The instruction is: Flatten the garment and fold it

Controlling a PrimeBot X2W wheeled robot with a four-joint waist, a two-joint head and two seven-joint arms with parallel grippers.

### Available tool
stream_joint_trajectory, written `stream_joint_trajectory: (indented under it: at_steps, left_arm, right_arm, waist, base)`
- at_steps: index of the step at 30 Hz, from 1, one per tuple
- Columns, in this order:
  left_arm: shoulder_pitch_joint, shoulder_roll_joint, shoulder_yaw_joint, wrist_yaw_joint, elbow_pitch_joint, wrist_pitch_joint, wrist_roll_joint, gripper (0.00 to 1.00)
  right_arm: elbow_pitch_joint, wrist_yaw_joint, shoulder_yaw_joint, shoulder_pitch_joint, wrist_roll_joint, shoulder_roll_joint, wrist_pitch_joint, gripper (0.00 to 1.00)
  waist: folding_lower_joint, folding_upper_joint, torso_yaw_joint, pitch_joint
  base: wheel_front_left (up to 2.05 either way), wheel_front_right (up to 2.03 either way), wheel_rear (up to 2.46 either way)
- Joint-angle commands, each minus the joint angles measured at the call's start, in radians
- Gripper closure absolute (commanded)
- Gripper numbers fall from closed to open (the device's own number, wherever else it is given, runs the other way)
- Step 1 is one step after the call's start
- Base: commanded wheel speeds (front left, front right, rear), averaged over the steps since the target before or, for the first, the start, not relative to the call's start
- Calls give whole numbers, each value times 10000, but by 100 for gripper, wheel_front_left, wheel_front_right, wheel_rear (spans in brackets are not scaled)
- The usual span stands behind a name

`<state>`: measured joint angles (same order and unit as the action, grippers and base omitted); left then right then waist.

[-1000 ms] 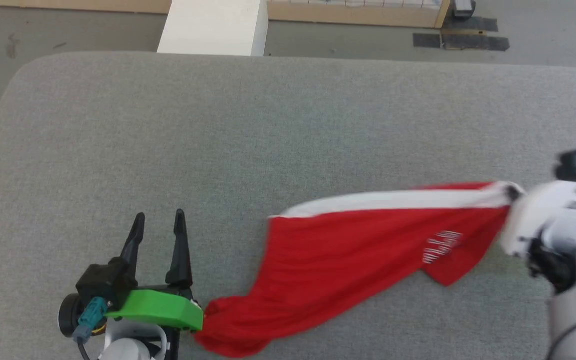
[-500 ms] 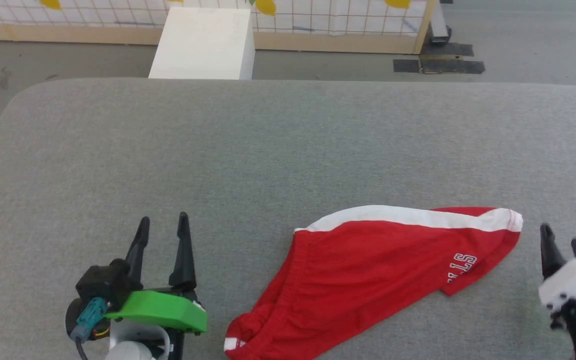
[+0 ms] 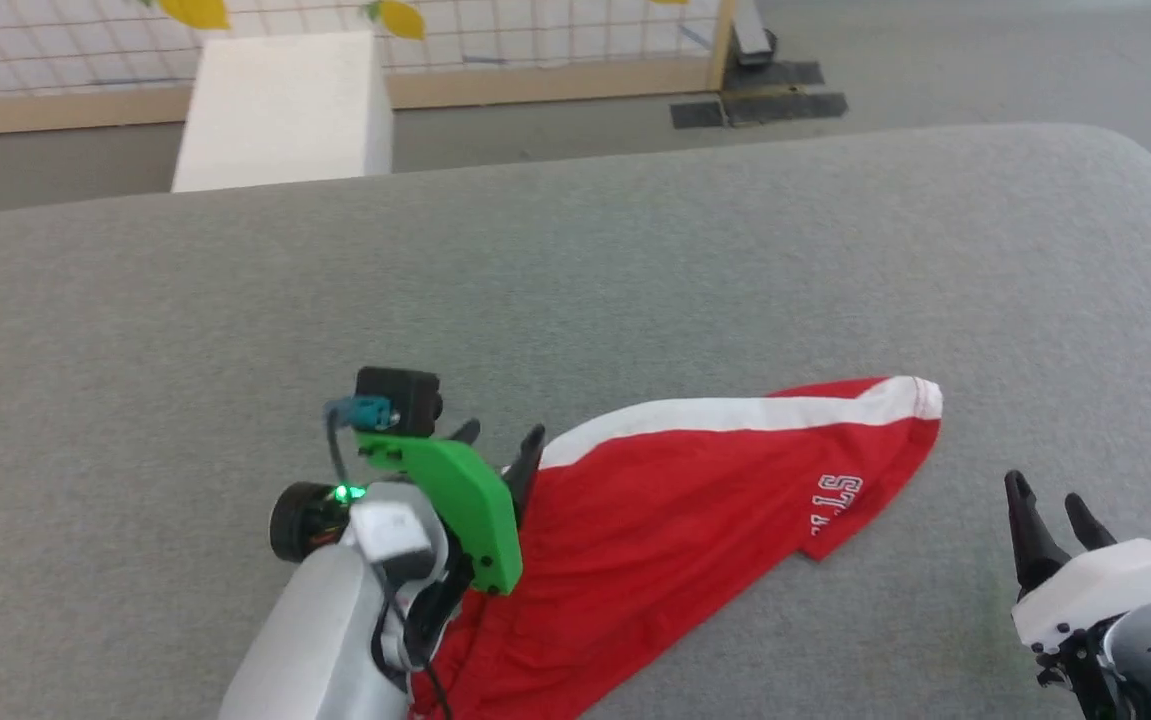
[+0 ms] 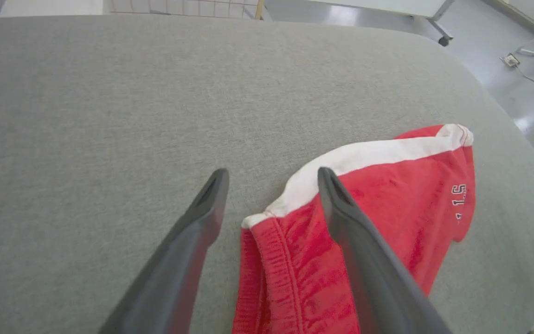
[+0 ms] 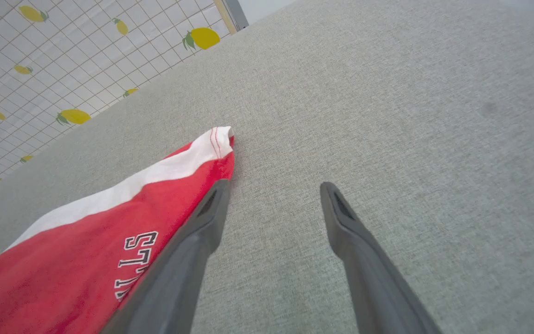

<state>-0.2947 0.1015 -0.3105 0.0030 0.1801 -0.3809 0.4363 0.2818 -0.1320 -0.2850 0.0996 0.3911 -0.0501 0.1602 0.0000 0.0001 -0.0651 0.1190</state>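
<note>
I need to flatten the garment (image 3: 655,540), so next I should grab the white stripe by its end at the waistband (image 3: 553,456) with my left gripper.
The red shorts (image 3: 695,540) lie partly flattened on the grey padded table (image 3: 575,280), with a white stripe (image 3: 735,415) along the far edge and a partly folded-under white print (image 3: 835,500). My left gripper (image 3: 500,440) is open at the shorts' left end. In the left wrist view, this gripper (image 4: 272,174) straddles the waistband corner (image 4: 253,222), hovering just above it. My right gripper (image 3: 1043,495) is open at the lower right, clear of the cloth. In the right wrist view, the right gripper (image 5: 275,185) is over bare table and the shorts' leg corner (image 5: 215,139) lies just left of its left finger.
A white box (image 3: 280,110) stands on the floor beyond the table's far edge, in front of a lemon-print netted fence (image 3: 535,30). The table's rounded far right corner (image 3: 1135,160) is near. Wide bare grey surface lies left of and behind the shorts.
My right gripper has let go of the shorts' leg corner and drawn back open. The stretched shorts have settled on the table. My left gripper swung right to the waistband. The head camera has turned.
</note>
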Motion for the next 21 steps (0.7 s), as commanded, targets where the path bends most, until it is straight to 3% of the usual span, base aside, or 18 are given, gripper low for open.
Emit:
stream_joint_trajectory:
  at_steps: [1,4,8,11,12,13,15,16,17,21]
  left_arm:
    - [-334,111,-16,111,151,-574,187,0]
    - [-657,428,-144,412,409,-1702,-24,0]
    - [-692,682,-107,706,490,-2129,-186,0]
    - [-545,715,-155,671,573,-2506,-21,0]
    - [-449,716,-204,632,555,-2691,78,38]
    - [-397,728,-254,614,552,-2803,102,57]
    - [-295,749,-363,545,554,-3022,163,84]
    - [-253,747,-381,523,525,-3043,196,89]
    - [-214,751,-392,499,488,-3010,217,100]
    - [-144,798,-454,364,384,-2717,199,100]
  right_arm:
    - [-63,13,107,169,90,-2,-92,0]
    - [-14,13,305,250,145,-2,-165,0]
    - [128,13,356,266,200,-2,-347,0]
    - [231,13,356,273,216,-1,-470,0]
    - [288,13,348,291,220,-1,-528,0]
    - [322,13,331,309,211,-1,-559,0]
    - [382,13,329,379,166,-1,-609,0]
    - [408,13,344,420,167,-1,-633,0]
    - [434,13,377,473,165,-1,-667,0]
    - [549,13,525,598,161,-1,-721,0]
  waist:
    - [0,-1,-491,416]
    - [0,-1,-782,646]
    - [0,-1,-985,884]
    - [0,-1,-1015,964]
    - [0,-1,-1008,995]
    - [0,-1,-991,1009]
    - [0,-1,-957,1018]
    - [0,-1,-944,1015]
    - [0,-1,-926,1009]
    - [0,-1,-825,965]
  base:
    - [0,0,0]
    - [0,0,0]
    - [0,0,0]
    - [0,0,0]
    - [0,0,0]
    - [0,0,0]
    - [0,0,0]
    - [0,0,0]
    - [0,0,0]
    - [0,0,0]
